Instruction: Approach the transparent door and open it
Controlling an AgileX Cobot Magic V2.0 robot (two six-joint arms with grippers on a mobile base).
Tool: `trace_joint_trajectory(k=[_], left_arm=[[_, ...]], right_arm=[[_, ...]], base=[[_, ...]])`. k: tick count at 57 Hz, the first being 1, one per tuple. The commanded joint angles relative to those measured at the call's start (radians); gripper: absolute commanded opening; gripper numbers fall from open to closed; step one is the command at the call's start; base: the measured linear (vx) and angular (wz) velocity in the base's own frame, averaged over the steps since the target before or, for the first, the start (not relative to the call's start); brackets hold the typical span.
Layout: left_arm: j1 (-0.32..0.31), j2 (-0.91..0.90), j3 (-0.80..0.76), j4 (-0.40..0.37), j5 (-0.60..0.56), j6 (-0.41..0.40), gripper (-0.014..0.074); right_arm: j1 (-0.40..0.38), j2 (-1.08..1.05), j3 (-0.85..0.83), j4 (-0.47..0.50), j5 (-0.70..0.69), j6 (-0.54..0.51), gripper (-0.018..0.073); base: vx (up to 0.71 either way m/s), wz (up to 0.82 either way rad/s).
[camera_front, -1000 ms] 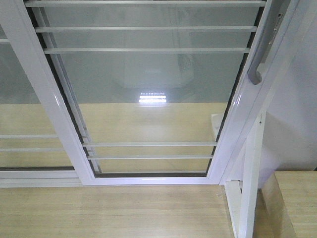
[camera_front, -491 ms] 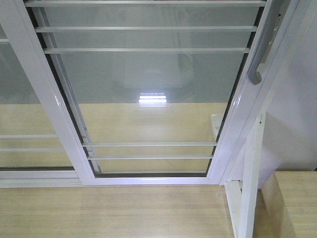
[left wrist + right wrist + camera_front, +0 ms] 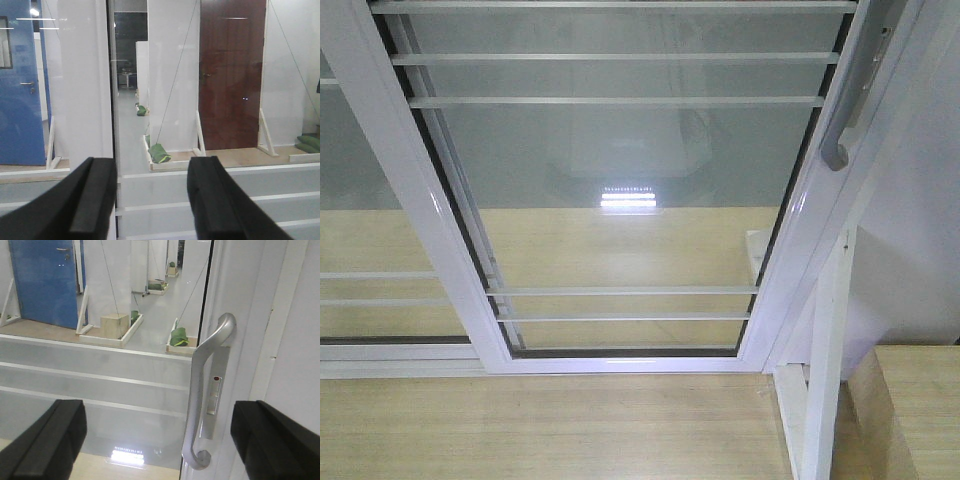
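The transparent door is to be opened, so my right gripper will next grab its curved grey pull handle by the long vertical bar.
The transparent door fills the front view: clear glass in a white frame with thin white horizontal bars. Its curved grey pull handle is at the upper right. In the right wrist view the handle stands close ahead, between the black fingers of my right gripper, which is open and empty. My left gripper is open and empty, facing the glass and white bars. Neither gripper shows in the front view.
A second white-framed glass panel without a handle stands at the left. A white post and a wooden ledge are at the lower right. Light wood floor lies in front. Behind the glass are a blue door, a brown door and green bags.
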Motion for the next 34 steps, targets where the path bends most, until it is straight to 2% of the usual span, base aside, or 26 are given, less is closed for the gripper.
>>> trace_joint_trajectory(k=[1,7,19,34], left_arm=[[-0.007,0.006,-0.034,-0.003,-0.076,-0.007,0.051],[-0.007,0.005,-0.034,-0.003,-0.075,-0.007,0.0505],[-0.007,0.004,-0.034,-0.004,-0.07,-0.007,0.0503],[-0.007,0.004,-0.034,-0.004,-0.061,-0.007,0.0503]], right_arm=[[-0.006,0.028,-0.034,-0.002,-0.089,0.002,0.0642],[-0.007,0.084,-0.034,-0.006,-0.089,0.051,0.0609],[-0.013,0.271,-0.037,-0.022,-0.214,0.027,0.0589],[-0.118,0.484,-0.038,0.011,-0.427,0.028,0.0589]], base=[[0.0,0.0],[0.0,0.0],[0.0,0.0],[0.0,0.0]])
